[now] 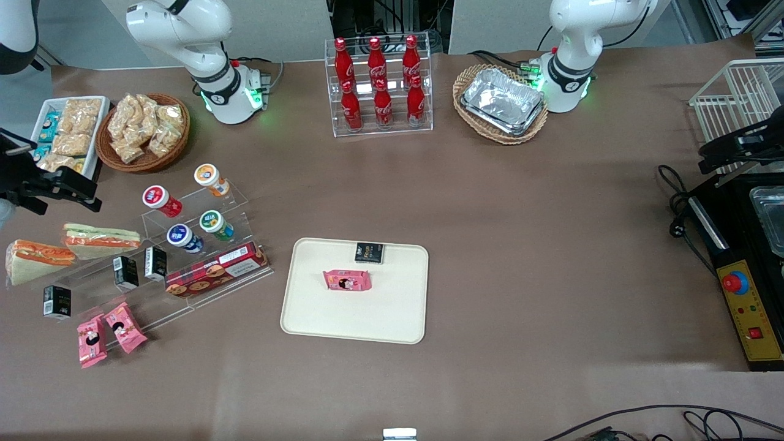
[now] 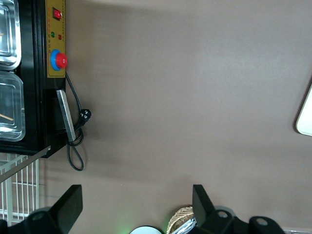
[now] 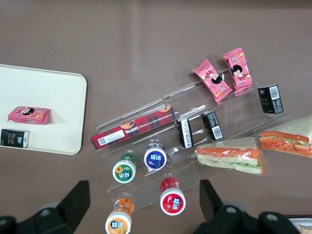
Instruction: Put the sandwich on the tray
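My right gripper should place the orange-filled sandwich wedge on the tray (image 1: 354, 312), so it needs to grab the wedge by its wrapped middle (image 1: 38, 261) next.
The sandwich (image 1: 35, 260) is a clear-wrapped wedge with orange-red filling. It lies on the clear acrylic stand at the working arm's end of the table, and part of it shows in the right wrist view (image 3: 288, 139). The cream tray (image 1: 392, 318) lies mid-table, nearer the front camera, and also shows in the right wrist view (image 3: 48, 97). It holds a pink snack packet (image 1: 347, 280) and a small black box (image 1: 369, 252). My right gripper (image 1: 61, 182) hangs open and empty above the table. It is a little farther from the front camera than the sandwich, with its fingers (image 3: 78, 201) wide apart.
A flatter sandwich with green and orange layers (image 1: 101, 239) lies beside the wedge. The stand also carries yogurt bottles (image 1: 162, 201), a red tartan box (image 1: 215, 268), black boxes and pink packets (image 1: 110, 331). A white snack tray (image 1: 67, 131), a snack basket (image 1: 144, 131) and a cola rack (image 1: 378, 86) stand farther back.
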### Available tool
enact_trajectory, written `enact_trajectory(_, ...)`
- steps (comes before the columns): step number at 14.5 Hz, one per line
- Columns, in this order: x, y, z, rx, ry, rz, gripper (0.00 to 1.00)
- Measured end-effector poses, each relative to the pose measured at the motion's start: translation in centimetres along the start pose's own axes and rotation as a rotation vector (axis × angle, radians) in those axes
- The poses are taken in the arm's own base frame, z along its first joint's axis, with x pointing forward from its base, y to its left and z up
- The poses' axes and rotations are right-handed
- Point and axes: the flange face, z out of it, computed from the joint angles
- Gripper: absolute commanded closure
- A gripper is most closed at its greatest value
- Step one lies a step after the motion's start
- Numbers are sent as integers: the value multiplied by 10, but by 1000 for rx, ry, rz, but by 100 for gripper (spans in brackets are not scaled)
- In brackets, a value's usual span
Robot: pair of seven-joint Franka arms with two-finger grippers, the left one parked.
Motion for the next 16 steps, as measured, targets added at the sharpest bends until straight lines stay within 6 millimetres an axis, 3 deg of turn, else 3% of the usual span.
enact_trajectory(4, 0, 3, 0, 0, 0, 6, 0)
enact_trajectory(8, -2, 26, -1, -3, 1, 81, 0)
enact_trajectory(16, -10, 90, -1, -11, 3, 734, 0)
